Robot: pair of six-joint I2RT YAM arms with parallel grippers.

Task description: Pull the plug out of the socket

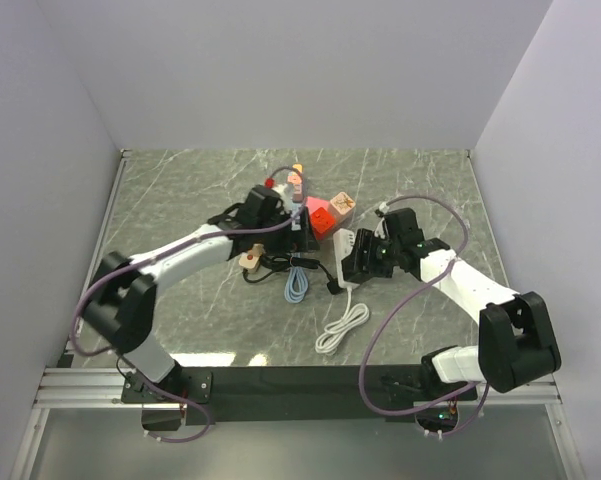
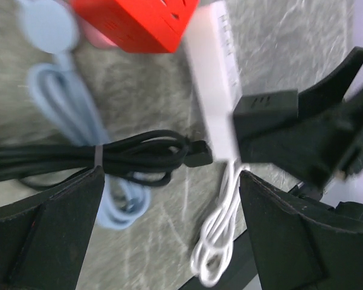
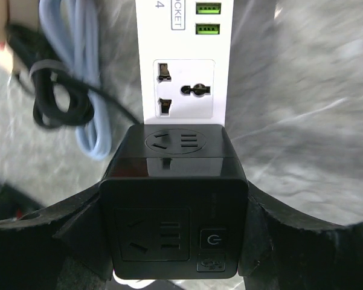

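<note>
The left gripper needs to hold the white power strip [image 1: 344, 243] across its far end, so that the black cube stays free for the right gripper to pull off.
A white power strip [image 1: 344, 243] hangs above mid-table, held up by the cube plugged into it; the strip also shows in the left wrist view [image 2: 214, 78] and the right wrist view [image 3: 184, 60]. A black cube plug adapter [image 3: 175, 205] sits on the strip's near end, by its white cord [image 1: 342, 325]. My right gripper [image 3: 176, 232] is shut on the cube, one finger on each side; both show in the top view [image 1: 362, 262]. The cube also shows in the left wrist view [image 2: 269, 115]. My left gripper [image 2: 172, 181] is open and empty above the table, left of the strip [image 1: 298, 232].
A red socket cube [image 1: 323, 217] lies at the strip's far end with a tan block [image 1: 342, 203] beside it. A bundled black cable [image 2: 139, 151] and a pale blue cable [image 1: 297, 284] lie left of the strip. A tan plug [image 1: 251, 258] lies under the left arm.
</note>
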